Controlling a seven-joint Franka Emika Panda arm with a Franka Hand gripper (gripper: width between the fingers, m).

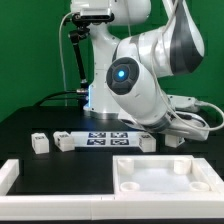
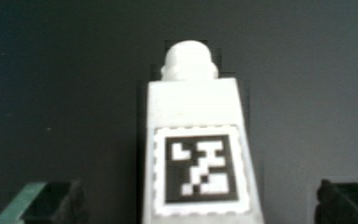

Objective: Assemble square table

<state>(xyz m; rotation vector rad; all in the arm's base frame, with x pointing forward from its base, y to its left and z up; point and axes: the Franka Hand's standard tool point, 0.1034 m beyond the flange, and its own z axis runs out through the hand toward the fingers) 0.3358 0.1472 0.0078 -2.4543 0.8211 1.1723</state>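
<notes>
My gripper should close on the white leg now: my fingers are on both sides of the white leg's tagged end (image 2: pixel 201 172) in the wrist view.
In the wrist view a white block leg (image 2: pixel 194 120) lies on the black table, with a black-and-white tag on its upper face and a rounded peg at its far end. My gripper (image 2: pixel 194 206) is open, and the leg lies between the fingertips (image 2: pixel 44 202) with a gap on each side. In the exterior view the arm bends low over the table and its body hides the gripper. The white square panel (image 1: pixel 168 178) lies recessed side up at the front on the exterior view's right. Two more white legs (image 1: pixel 38 143) (image 1: pixel 66 141) lie on the exterior view's left.
The marker board (image 1: pixel 106 138) lies flat mid-table beside the arm. A long white bar (image 1: pixel 12 176) edges the black surface at the front on the exterior view's left. The robot base (image 1: pixel 100 95) stands behind, with cables on the exterior view's left.
</notes>
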